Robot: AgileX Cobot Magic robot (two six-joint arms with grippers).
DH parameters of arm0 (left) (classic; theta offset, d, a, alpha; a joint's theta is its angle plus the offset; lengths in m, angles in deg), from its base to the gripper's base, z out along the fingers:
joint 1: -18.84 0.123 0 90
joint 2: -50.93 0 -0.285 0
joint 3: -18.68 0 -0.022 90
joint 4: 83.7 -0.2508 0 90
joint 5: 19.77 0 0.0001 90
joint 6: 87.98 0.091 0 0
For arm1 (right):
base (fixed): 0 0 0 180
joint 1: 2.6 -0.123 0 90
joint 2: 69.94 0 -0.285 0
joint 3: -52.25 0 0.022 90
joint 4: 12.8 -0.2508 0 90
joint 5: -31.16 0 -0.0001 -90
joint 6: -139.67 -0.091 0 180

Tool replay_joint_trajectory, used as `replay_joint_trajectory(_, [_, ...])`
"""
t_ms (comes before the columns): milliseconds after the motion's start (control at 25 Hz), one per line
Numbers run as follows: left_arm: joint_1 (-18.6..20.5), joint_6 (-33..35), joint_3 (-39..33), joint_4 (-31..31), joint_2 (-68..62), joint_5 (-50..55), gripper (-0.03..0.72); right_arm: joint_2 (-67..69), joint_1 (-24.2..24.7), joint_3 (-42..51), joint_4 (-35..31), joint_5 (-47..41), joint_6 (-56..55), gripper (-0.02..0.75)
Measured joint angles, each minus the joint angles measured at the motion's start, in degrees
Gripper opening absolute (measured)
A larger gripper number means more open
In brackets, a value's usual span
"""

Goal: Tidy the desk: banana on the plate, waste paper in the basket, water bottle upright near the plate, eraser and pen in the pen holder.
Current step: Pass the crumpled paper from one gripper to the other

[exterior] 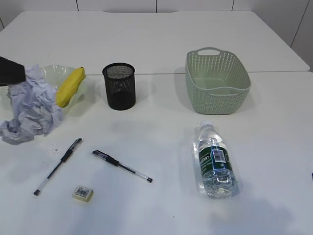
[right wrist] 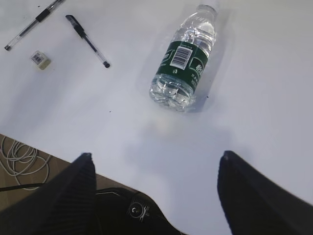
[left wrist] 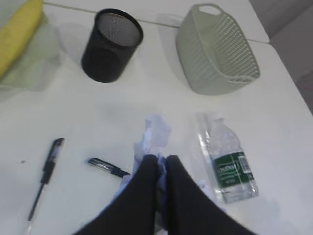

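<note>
The robot's left gripper covers the top of the waste paper. The paper's lower edge hangs free, so the right gripper will grab the paper there next.
My left gripper is shut on the crumpled white waste paper, which hangs from it at the far left, in front of the plate. The banana lies on the pale green plate. Right of the plate stands the black mesh pen holder, and further right the green basket. The water bottle lies on its side, cap toward the basket. Two pens and the eraser lie near the front. My right gripper is open and empty, short of the bottle.
Under the right gripper, the table's front edge shows a cable coil on the floor beyond it. A seam between two tabletops runs behind the pen holder and basket.
</note>
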State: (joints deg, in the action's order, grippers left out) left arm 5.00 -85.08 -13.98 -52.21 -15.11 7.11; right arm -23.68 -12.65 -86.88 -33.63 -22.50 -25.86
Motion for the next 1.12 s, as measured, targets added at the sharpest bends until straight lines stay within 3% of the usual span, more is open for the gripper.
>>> replay_joint_trajectory(240, [-9.8,0.1,0.0,2.4,0.0,-3.4,0.003,0.0,0.0,0.0,-0.1,0.0,0.0,0.573])
replay_joint_trajectory(520, [-17.5,0.1,0.0,5.1,-0.6,-8.5,0.003,0.0,0.0,0.0,-1.1,0.3,0.0,0.573])
replay_joint_trajectory(920, [-24.0,0.1,0.0,6.2,-3.4,-13.9,0.003,0.0,0.0,0.0,-2.4,0.3,0.0,0.573])
replay_joint_trajectory(1120, [-24.1,0.1,-0.1,7.5,-3.4,-14.4,0.003,0.1,0.0,0.0,-10.5,0.3,8.4,0.573])
